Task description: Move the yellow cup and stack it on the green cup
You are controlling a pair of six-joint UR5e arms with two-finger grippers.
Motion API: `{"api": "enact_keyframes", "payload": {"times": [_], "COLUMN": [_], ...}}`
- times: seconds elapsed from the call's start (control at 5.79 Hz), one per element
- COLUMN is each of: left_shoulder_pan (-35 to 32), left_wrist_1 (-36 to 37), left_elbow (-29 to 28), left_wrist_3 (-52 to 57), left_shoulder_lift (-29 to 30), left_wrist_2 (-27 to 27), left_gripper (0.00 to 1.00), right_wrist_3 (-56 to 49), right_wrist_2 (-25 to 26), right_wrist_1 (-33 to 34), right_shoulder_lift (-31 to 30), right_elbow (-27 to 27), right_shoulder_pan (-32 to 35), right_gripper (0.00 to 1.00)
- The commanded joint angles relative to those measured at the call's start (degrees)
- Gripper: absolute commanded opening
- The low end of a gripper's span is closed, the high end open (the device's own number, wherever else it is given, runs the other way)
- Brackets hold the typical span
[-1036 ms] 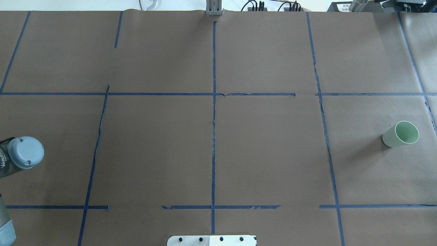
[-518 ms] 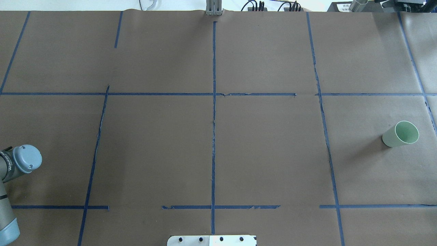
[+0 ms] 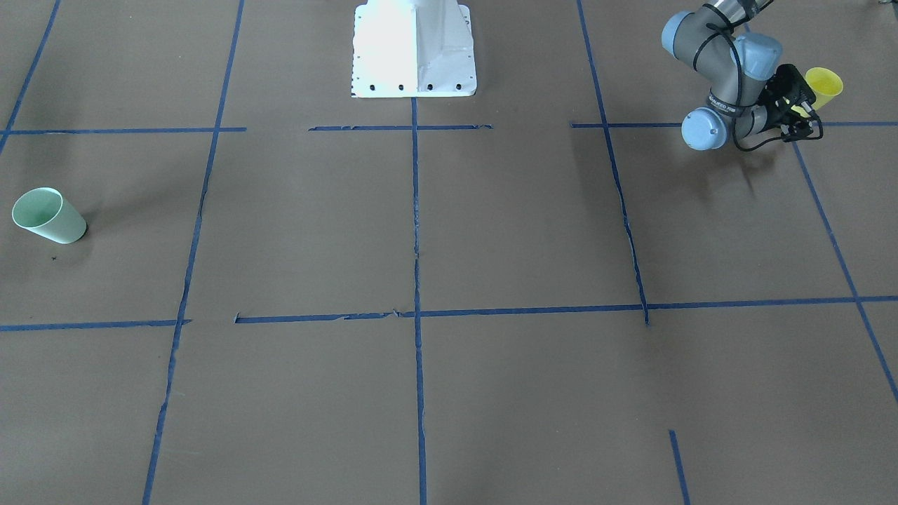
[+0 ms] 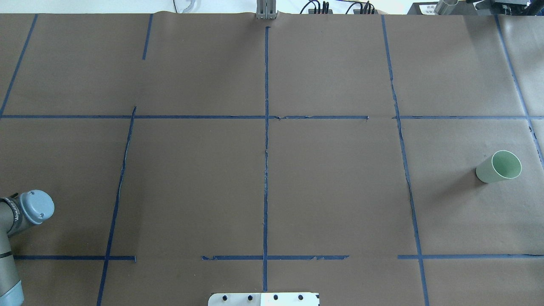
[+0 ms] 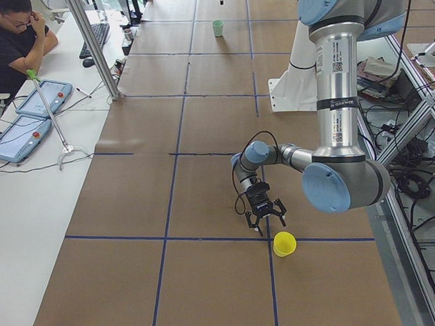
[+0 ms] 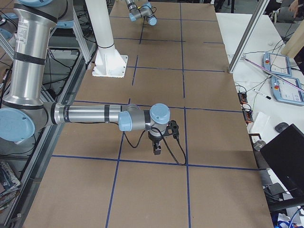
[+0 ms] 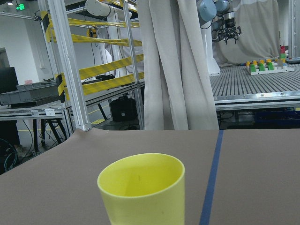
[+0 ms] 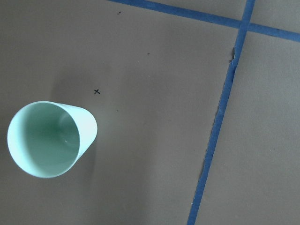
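Observation:
My left gripper grabs the yellow cup by its side next. That leaves the yellow cup's open rim free for the transfer.
The yellow cup stands upright near the table's end on my left side. It also shows in the exterior left view and fills the lower middle of the left wrist view. My left gripper is low, open and empty, with its fingertips just short of the cup. The green cup stands upright at the far right. The right wrist view looks down on it. My right gripper points down; I cannot tell whether it is open or shut.
Brown paper with blue tape lines covers the table. The white robot base stands at the near middle edge. A seated operator and tablets are at a side table beyond the far edge.
The left arm's wrist joint has shifted down in the overhead view, toward the robot's side. The green cup has not moved.

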State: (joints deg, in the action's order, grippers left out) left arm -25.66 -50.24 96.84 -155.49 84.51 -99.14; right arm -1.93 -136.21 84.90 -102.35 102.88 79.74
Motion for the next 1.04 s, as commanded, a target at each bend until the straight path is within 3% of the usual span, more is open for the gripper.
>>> {"api": "enact_keyframes", "payload": {"times": [0.0,0.69,0.86], "left_shoulder_pan": [0.3,2.4,2.6], "left_wrist_1": [-2.5,-2.6,-2.8], "left_elbow": [-5.5,-8.4,-8.5], "left_wrist_3": [-0.3,-1.4,-1.4], "left_shoulder_lift": [-0.2,-1.8,-1.9], "left_wrist_2": [-0.7,-3.2,-3.0], "left_gripper": [1.0,1.0,0.62], "right_wrist_3": [0.0,0.0,0.0], "right_wrist_2": [-0.1,-1.2,-1.3], "right_wrist_1": [0.0,0.0,0.0], "right_shoulder_lift": [0.0,-0.2,-0.2], "right_elbow": [0.0,0.5,0.5], "right_shoulder_pan": [0.0,0.0,-0.1], "right_gripper": [1.0,1.0,1.0]}}
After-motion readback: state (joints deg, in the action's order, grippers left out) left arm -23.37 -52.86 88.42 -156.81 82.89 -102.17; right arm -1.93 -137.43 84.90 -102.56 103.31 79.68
